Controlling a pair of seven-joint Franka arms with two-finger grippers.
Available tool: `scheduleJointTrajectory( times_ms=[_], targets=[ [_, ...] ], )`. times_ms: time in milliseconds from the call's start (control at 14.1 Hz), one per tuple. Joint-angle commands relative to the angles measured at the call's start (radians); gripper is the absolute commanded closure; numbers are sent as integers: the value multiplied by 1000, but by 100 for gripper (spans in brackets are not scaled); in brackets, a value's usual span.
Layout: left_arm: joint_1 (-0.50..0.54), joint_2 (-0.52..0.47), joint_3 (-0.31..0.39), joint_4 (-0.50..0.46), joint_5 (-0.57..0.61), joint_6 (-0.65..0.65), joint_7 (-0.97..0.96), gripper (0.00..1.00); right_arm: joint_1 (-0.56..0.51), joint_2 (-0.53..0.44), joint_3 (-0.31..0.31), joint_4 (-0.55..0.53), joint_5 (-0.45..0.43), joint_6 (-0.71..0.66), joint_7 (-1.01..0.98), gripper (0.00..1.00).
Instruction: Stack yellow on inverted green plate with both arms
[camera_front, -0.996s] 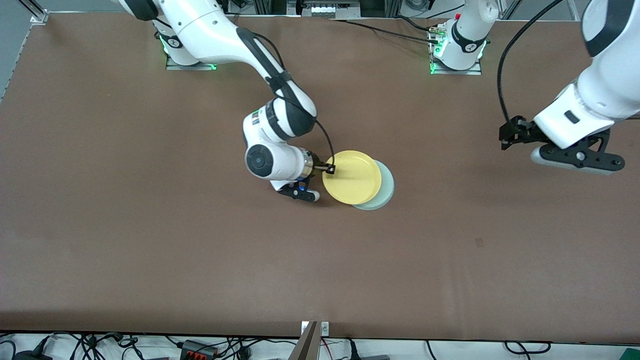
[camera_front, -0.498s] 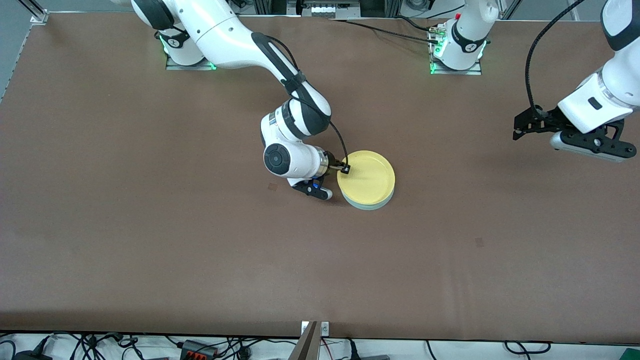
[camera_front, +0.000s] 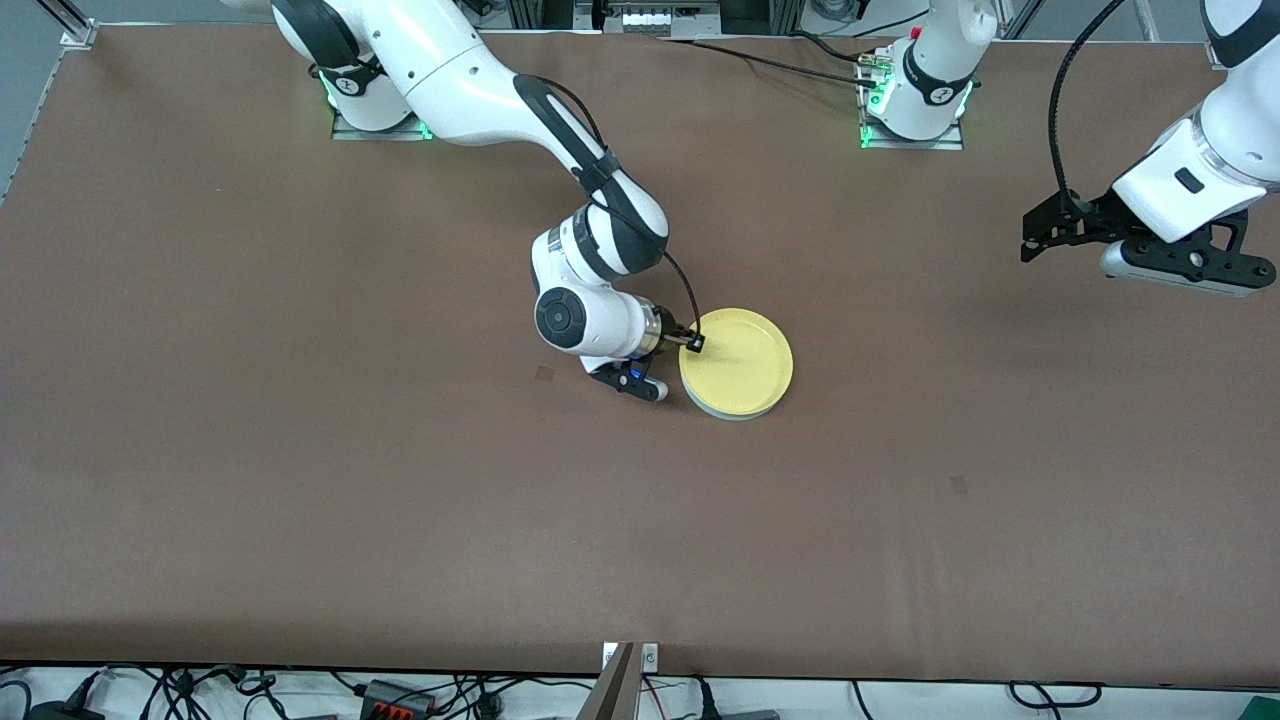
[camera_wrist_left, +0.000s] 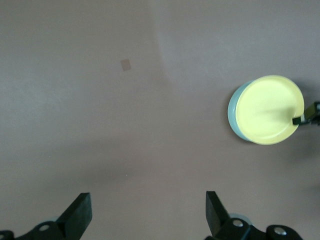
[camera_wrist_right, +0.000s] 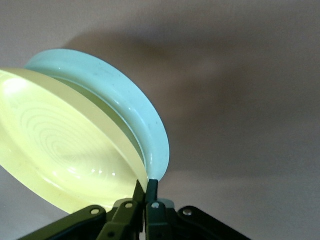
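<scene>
My right gripper should open now. The yellow plate (camera_front: 740, 365) is centered and rests on the upside-down light blue plate (camera_front: 722, 415), so the yellow plate would stay there.
The yellow plate (camera_front: 740, 365) lies over the light blue plate (camera_front: 736, 414) in the middle of the table and covers nearly all of it. Only a thin light blue edge shows. My right gripper (camera_front: 692, 343) is shut on the yellow plate's rim, on the side toward the right arm's end. In the right wrist view the gripper (camera_wrist_right: 146, 186) pinches the yellow plate (camera_wrist_right: 60, 150), which tilts slightly against the light blue plate (camera_wrist_right: 125, 105). My left gripper (camera_front: 1035, 238) hangs open and empty over bare table at the left arm's end. The left wrist view shows the left gripper (camera_wrist_left: 148, 200), the yellow plate (camera_wrist_left: 270, 110) and the light blue edge (camera_wrist_left: 233, 112).
The brown table (camera_front: 300, 450) carries a small dark patch (camera_front: 545, 373) beside the right wrist and another (camera_front: 959, 485) nearer the front camera. The arm bases (camera_front: 915, 100) stand along the table edge farthest from that camera.
My right gripper has carried the yellow plate toward the left arm's end, until it covers the light blue plate. The left arm has drawn back toward its own end of the table.
</scene>
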Motion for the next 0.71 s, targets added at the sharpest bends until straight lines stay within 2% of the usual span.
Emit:
scheduleJointTrajectory(
  times_ms=[0,71,213,284,356,498,640],
  targets=[
    [0,28,-6,47,10,-1,-28,0,7,15,1,31,18,7,14,69],
    [1,27,-6,47,10,-7,-28,0,1,9,-1,33,18,4,15,1],
    [1,25,-6,48,10,-8,-39,0,-13,-20,-10,47,13,-25,20,0],
    [1,25,-8,48,10,-5,-40,0,-19,-48,-31,47,3,-69,23,0],
    [0,25,-12,48,12,-5,-39,0,-22,-73,-80,47,-17,-132,23,0],
    [0,22,-20,48,17,-8,-39,0,-19,-129,-178,56,-106,-289,12,0],
    [1,20,-20,48,17,-4,-39,0,-24,-216,-255,70,-241,-404,-17,0]
  ],
)
